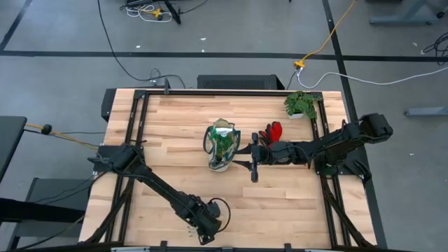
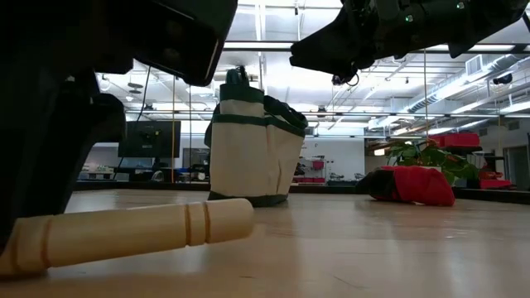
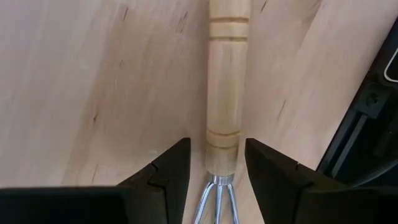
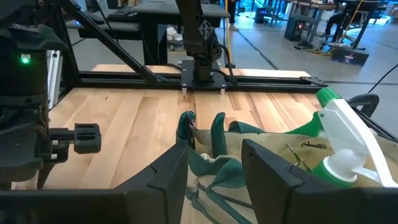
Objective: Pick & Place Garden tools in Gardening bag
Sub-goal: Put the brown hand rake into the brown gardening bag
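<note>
My left gripper is going to pick up the rake by its wooden handle's end [image 3: 222, 152] beside the metal tines next, so that it can hand the rake to my right gripper by the handle's free end.
A wooden-handled rake [image 3: 225, 93] lies flat on the table near its front edge. My left gripper [image 3: 217, 148] points down over it, open. Its fingers stand on either side of the handle's metal end [image 3: 221, 167], with narrow gaps. In the low view the handle [image 2: 132, 233] lies beside the dark gripper. The gardening bag [image 1: 222, 147] stands upright on its base at mid-table. A green spray bottle with a white top [image 4: 339, 146] sits inside it. My right gripper [image 4: 214, 158] hovers open, nearly level, above the bag's right rim [image 2: 290, 116]. Red-and-black gloves [image 1: 271, 131] lie right of the bag.
A small potted plant [image 1: 301, 105] stands at the far right corner. The black frame rail [image 3: 367, 118] runs close beside my left gripper at the table's front edge. Bare wood [image 1: 168, 126] lies left of the bag.
</note>
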{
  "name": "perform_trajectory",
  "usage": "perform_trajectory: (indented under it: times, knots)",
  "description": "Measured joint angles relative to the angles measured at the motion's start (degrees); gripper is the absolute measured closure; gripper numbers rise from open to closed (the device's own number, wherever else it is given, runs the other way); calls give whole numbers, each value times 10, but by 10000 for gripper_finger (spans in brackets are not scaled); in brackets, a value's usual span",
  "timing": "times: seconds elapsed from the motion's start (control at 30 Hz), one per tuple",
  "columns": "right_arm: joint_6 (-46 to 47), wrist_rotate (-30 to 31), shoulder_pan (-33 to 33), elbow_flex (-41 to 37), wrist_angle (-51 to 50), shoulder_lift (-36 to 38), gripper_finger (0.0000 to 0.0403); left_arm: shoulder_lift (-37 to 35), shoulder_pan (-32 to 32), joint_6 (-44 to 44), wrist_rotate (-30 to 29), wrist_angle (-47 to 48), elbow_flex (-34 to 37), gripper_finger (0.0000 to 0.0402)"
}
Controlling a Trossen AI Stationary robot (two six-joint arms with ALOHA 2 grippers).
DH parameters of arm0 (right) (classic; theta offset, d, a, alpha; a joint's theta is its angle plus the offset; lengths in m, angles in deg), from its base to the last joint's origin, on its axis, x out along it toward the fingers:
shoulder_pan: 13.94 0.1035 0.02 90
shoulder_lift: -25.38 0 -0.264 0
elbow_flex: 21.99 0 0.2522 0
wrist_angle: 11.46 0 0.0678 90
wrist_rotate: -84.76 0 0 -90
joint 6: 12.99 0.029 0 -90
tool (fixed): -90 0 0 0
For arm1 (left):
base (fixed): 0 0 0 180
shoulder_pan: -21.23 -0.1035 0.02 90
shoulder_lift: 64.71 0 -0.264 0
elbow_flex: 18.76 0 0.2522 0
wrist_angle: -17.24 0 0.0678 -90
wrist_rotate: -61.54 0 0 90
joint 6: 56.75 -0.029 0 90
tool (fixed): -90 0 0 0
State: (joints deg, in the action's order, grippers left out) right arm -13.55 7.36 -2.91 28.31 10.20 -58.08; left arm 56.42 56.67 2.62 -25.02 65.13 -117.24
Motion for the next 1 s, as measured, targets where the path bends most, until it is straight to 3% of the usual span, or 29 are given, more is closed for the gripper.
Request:
perform_trajectory:
  times: [0.27, 0.53, 0.83, 1.0]
  knots:
    - [0, 0, 0, 0, 0, 0, 253, 4, 0, 1, 0, 2, 1, 250]
    - [0, 0, 0, 0, 0, 0, 253, 6, 0, 20, -2, 26, 1, 334]
    - [0, 0, 0, 0, 0, 0, 253, 9, -3, -2, 1, 57, -25, 334]
    - [0, 0, 0, 0, 0, 0, 253, 9, -8, -30, -20, 162, -72, 334]
